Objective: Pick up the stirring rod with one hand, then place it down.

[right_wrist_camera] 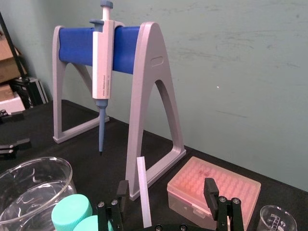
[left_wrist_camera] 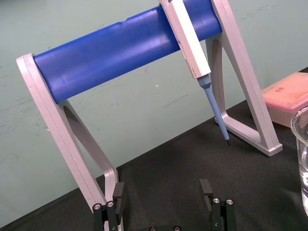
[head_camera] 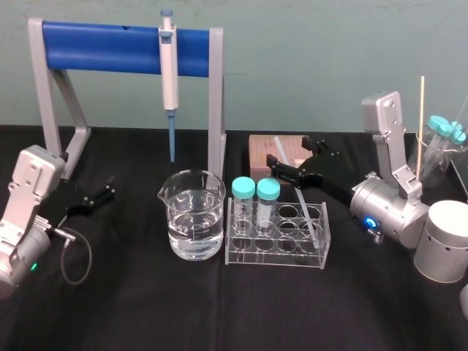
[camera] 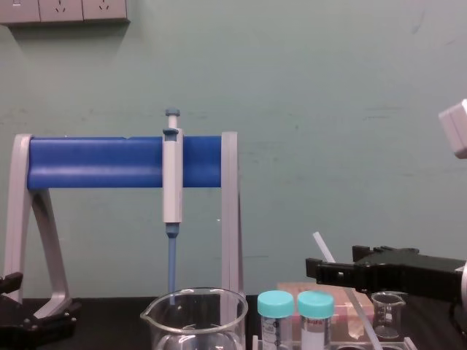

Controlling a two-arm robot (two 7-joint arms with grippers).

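Note:
The lower end of the stirring rod sits down in the rack beside the capped tubes. My right gripper should grip the stirring rod by its exposed upper part (camera: 327, 255) next.
The stirring rod (head_camera: 302, 202) is a thin white translucent stick leaning tilted in the clear tube rack (head_camera: 278, 257), its upper end rising toward the pink box. My right gripper (head_camera: 296, 162) is open, with one finger on each side of the rod's upper part. In the right wrist view the stirring rod (right_wrist_camera: 144, 190) stands between the fingers of the right gripper (right_wrist_camera: 166, 190), nearer one finger and apart from both. In the chest view the rod (camera: 321, 245) sticks up just behind the right gripper (camera: 339, 264). My left gripper (head_camera: 102, 191) rests open at the far left near the stand.
A water-filled beaker (head_camera: 192, 219) stands left of the rack, which holds two teal-capped tubes (head_camera: 256, 194). Behind are the blue-barred stand (head_camera: 110, 47) with a hanging pipette (head_camera: 169, 73) and a pink tip box (head_camera: 265, 150). A small beaker (head_camera: 437, 150) with tubes sits far right.

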